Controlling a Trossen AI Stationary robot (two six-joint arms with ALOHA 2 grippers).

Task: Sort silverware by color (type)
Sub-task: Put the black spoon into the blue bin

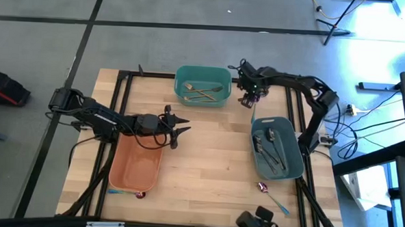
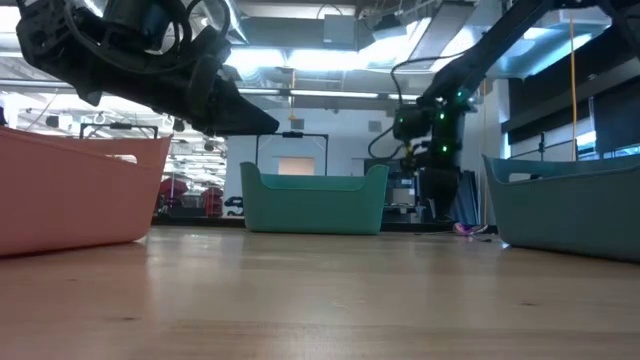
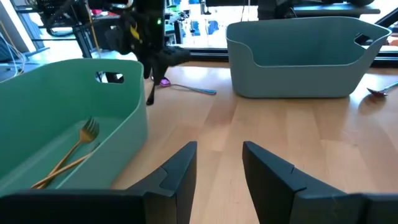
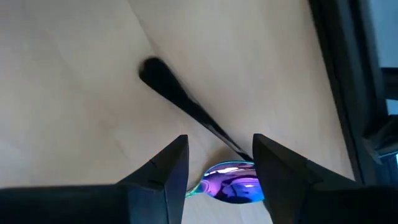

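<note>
The dark handle (image 4: 202, 116) slants below my fingers beside the purple-blue bowl (image 4: 232, 182), so my right gripper lowers and turns next, and only then closes on the spoon.
My right gripper (image 4: 217, 146) points down at the table's far right, beside the teal bin (image 1: 202, 85). It is open, with a finger on each side of the bowl of an iridescent purple-blue spoon (image 4: 230, 182) lying on the wood; the spoon's thin handle (image 4: 186, 106) shows teal-green, and the dark handle beside it is the black spoon's. The same spoon (image 3: 186, 88) also shows in the left wrist view. Gold forks (image 3: 78, 146) lie in the teal bin. Dark silverware (image 1: 273, 149) lies in the grey-blue bin (image 1: 293, 165). My left gripper (image 3: 217, 149) hovers open and nearly level over the table's middle, beside the orange bin (image 1: 137, 167).
Another iridescent spoon (image 1: 271, 193) lies on the wood near the front right, below the grey-blue bin. A small purple piece (image 1: 141, 194) shows at the orange bin's near end. Bare wood stretches between the three bins.
</note>
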